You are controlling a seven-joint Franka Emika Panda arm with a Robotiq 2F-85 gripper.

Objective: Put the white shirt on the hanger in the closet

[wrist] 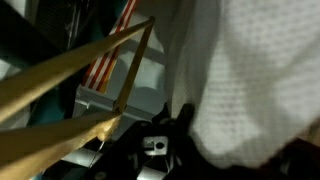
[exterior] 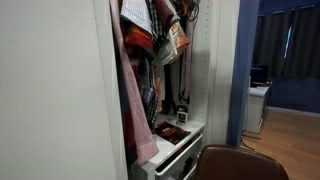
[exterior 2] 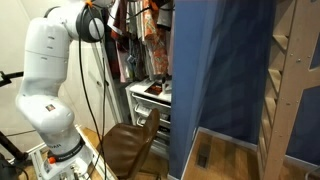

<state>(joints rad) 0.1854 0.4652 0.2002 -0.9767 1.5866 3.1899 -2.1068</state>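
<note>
The white shirt point(wrist: 255, 70) hangs high inside the closet, close beside the wooden hanger, so it comes free of my gripper now as my fingers open.
In the wrist view the white shirt point(wrist: 255, 70), a loose dotted-weave cloth, fills the right side and drapes over my gripper point(wrist: 190, 120). The dark fingers show at the bottom, pressed into the cloth, and appear shut on it. A wooden hanger point(wrist: 90, 60) runs slantwise across the left, close beside the shirt. The closet point(exterior: 215, 80) shows in both exterior views, with white panels and crowded clothes. In an exterior view my white arm point(exterior 2: 50, 60) reaches high into the closet point(exterior 2: 135, 100). The gripper itself is hidden among the clothes there.
A pink garment point(exterior: 130, 90) and an orange patterned cloth point(exterior: 178, 38) hang in the closet above the white drawer ledge point(exterior: 175, 140). A brown chair point(exterior 2: 130, 145) stands in front of the closet. A blue panel point(exterior 2: 215, 70) stands beside it.
</note>
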